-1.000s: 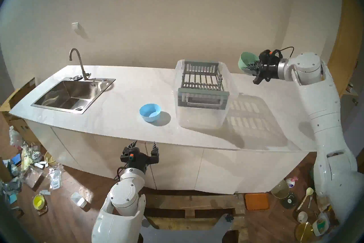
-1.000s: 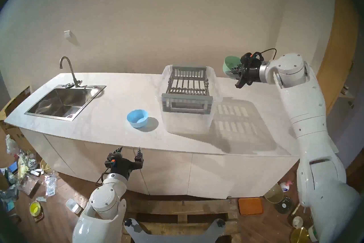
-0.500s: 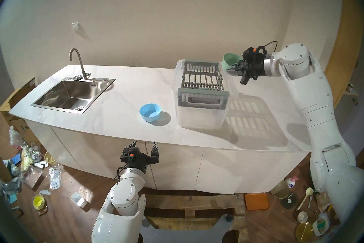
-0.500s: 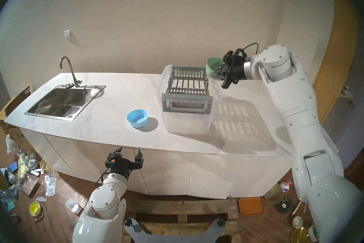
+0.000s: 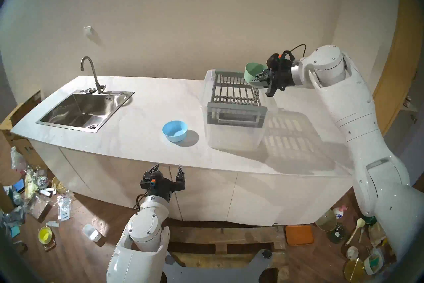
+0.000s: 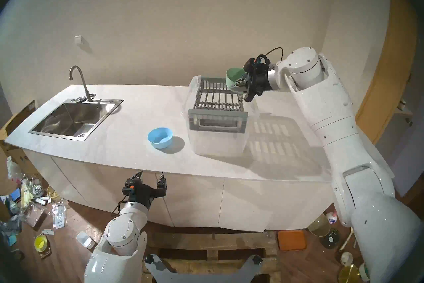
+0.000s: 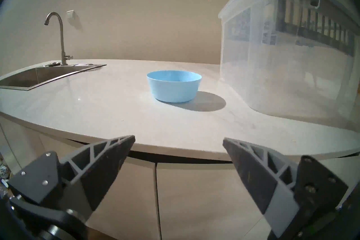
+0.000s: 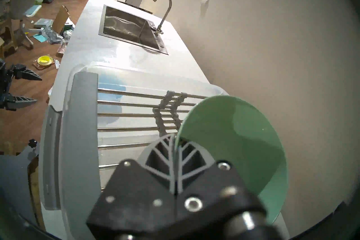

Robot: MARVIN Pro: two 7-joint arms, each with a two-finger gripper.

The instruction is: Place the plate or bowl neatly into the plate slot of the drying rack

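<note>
The green bowl's lower edge overhangs the rack's side bar, so it is too early to release. My right gripper moves the bowl over the rack's bars first.
A green bowl hangs tilted on its side, pinched by its rim in my right gripper, which is shut on it. In the right wrist view the two fingers clamp the green bowl at its edge. The bowl is over the far right corner of the grey drying rack. The plate slots between the rack's bars hold nothing. A blue bowl stands upright on the counter left of the rack. My left gripper is open and empty, just in front of the counter's front edge.
The rack rests on top of a clear plastic tub. A steel sink with a curved tap is at the counter's left end. The wall is close behind the tub. Clutter lies on the floor on both sides.
My right arm has carried the green bowl leftward, from beside the tub's right side to over the rack's far right corner. The left arm and the blue bowl have not moved.
</note>
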